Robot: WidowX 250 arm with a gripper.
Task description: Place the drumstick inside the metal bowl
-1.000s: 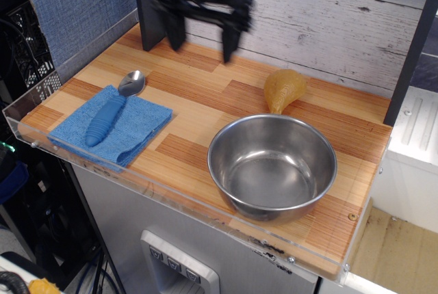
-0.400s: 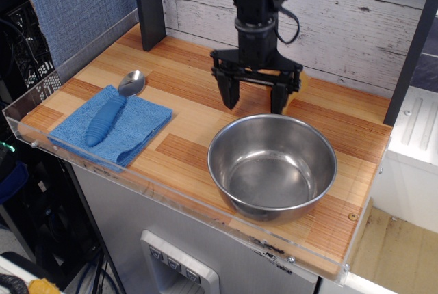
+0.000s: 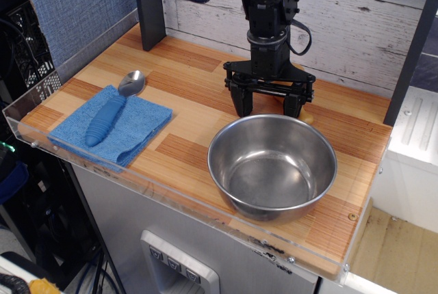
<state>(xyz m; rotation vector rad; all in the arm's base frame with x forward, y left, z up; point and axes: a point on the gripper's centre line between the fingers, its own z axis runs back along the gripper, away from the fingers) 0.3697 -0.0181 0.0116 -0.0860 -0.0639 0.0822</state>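
The golden-tan drumstick needs to go inside the metal bowl, so my gripper should grip the drumstick by its thin bone end [image 3: 279, 100] next.
The drumstick [image 3: 306, 111] is tan-orange and lies on the wooden table behind the metal bowl; the gripper hides most of it, and only small parts show beside and between the fingers. The metal bowl [image 3: 311, 171] is large, shiny and empty, and stands at the front right of the table. My gripper [image 3: 267, 107] is black, points straight down and is open, low over the table just behind the bowl's far rim. Its fingers [image 3: 241, 102] straddle the drumstick. I cannot tell whether they touch it.
A blue-handled metal spoon [image 3: 108, 117] lies on a folded blue cloth [image 3: 140, 126] at the front left. The wooden table [image 3: 198, 113] has a clear plastic lip along its front. A dark post [image 3: 149, 7] and a grey plank wall stand behind.
My gripper has come down from high at the back left, moved right and lowered over the drumstick, which it now covers. The bowl, spoon and cloth have not moved.
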